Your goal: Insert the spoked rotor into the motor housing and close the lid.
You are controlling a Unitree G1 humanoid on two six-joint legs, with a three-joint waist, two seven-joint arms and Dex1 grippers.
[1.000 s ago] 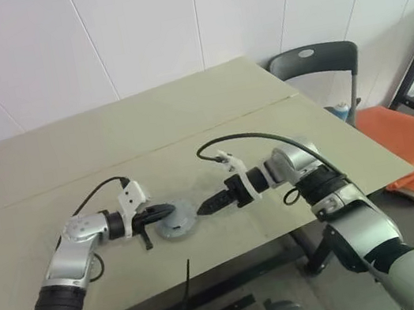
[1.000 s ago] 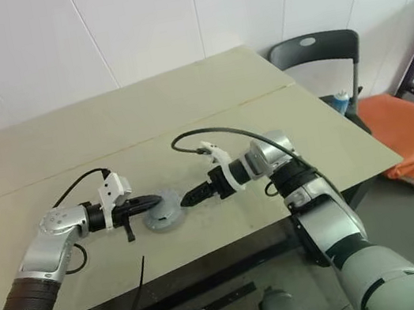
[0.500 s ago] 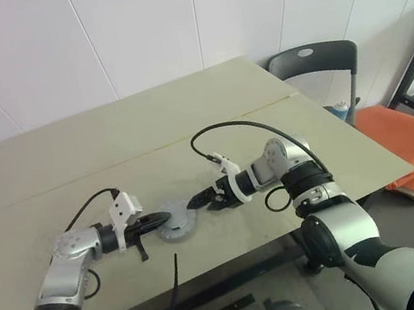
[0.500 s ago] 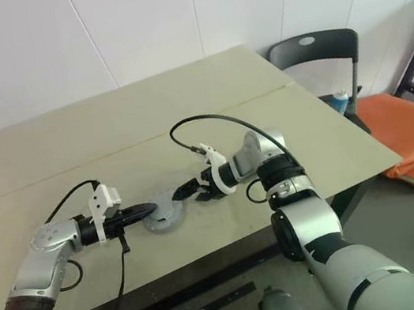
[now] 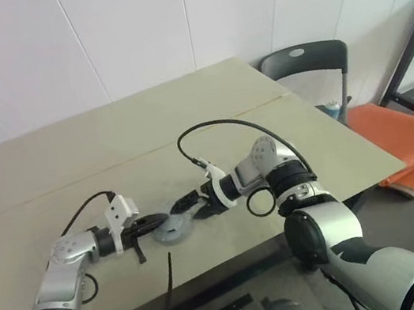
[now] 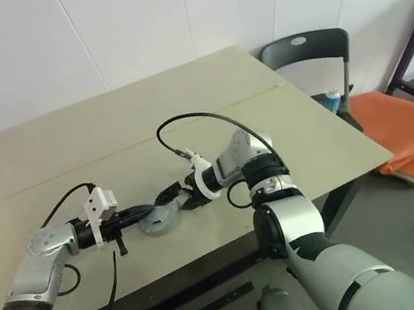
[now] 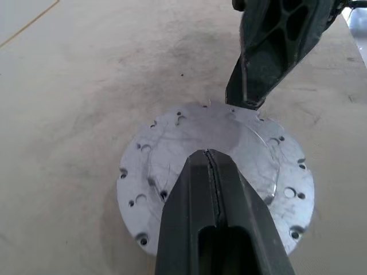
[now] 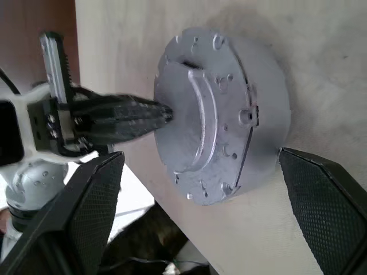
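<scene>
The round lid [image 5: 171, 226] spans wide, so the robot's right gripper will next grab the motor housing by its shallow side [image 5: 189, 227], between its lid and base.
The lid [image 7: 160, 143], a flat silvery disc with small holes, lies on top of a round silvery body [image 8: 269, 103] that I take for the motor housing [image 5: 174, 231], near the table's front edge. The spoked rotor is hidden. My left gripper [image 7: 207, 153] is shut, and its tips rest over the lid's middle [image 5: 158, 221]. My right gripper [image 8: 199, 154] is open. Both of its fingers [image 8: 86, 217] are at the housing's right side, one higher than the other. It reaches in from the right [image 5: 184, 205].
The beige table [image 5: 109, 148] stretches far behind the housing; its front edge is close below it. A grey chair [image 5: 304, 66] stands at the table's back right, and an orange mat [image 5: 406, 144] lies on the floor beyond it. A black cable [image 5: 218, 125] loops above my right wrist.
My right gripper has moved left and rolled, and its open fingers are now at the housing's right edge. The left gripper stays shut at the lid. The camera has shifted a little.
</scene>
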